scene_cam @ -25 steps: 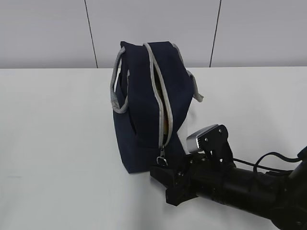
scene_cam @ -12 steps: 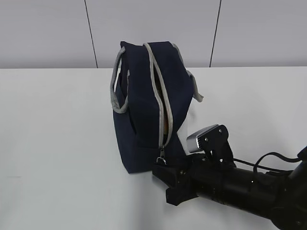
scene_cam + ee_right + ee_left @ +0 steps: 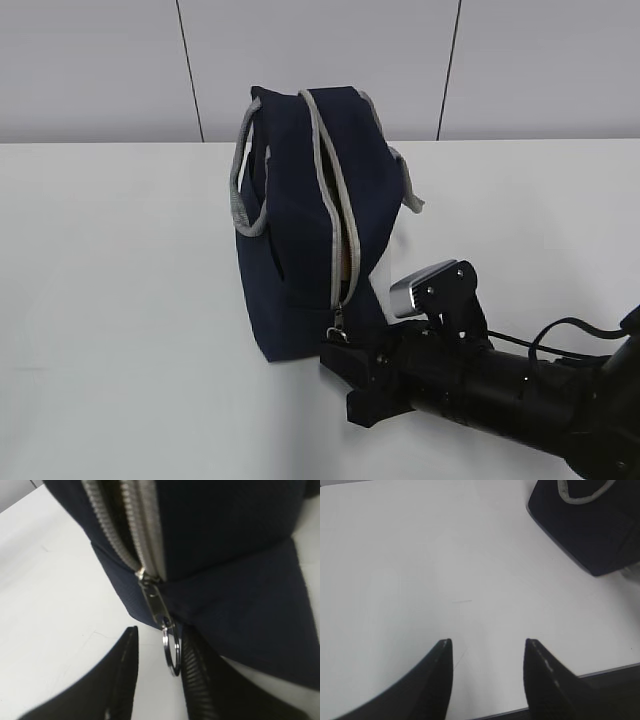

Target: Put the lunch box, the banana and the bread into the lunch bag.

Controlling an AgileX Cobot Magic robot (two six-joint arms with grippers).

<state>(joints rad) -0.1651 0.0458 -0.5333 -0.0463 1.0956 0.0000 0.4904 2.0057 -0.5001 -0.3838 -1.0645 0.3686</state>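
Observation:
My right gripper should next pinch the metal zipper pull by its ring (image 3: 337,334), so that it can zip up the packed lunch bag (image 3: 300,200).
The navy lunch bag (image 3: 295,230) stands on the white table, its grey zipper (image 3: 335,210) parted along the top. Something tan shows in the gap; I cannot tell what it is. The lunch box, banana and bread are otherwise hidden. My right gripper (image 3: 338,352) is at the bag's near lower end. In the right wrist view it (image 3: 160,630) is open, and the metal ring pull (image 3: 171,652) hangs between its fingers, close to the right one. My left gripper (image 3: 487,641) is open and empty over bare table, with the bag's corner (image 3: 590,530) at the upper right.
Grey webbing handles (image 3: 240,190) hang on both sides of the bag. The white table (image 3: 120,300) runs back to a grey panelled wall. The table's front edge (image 3: 600,672) shows near the left gripper. The right arm's black body (image 3: 500,390) lies low at the front right.
The right gripper has closed slightly at the zipper pull. The bag and the left gripper have not visibly moved.

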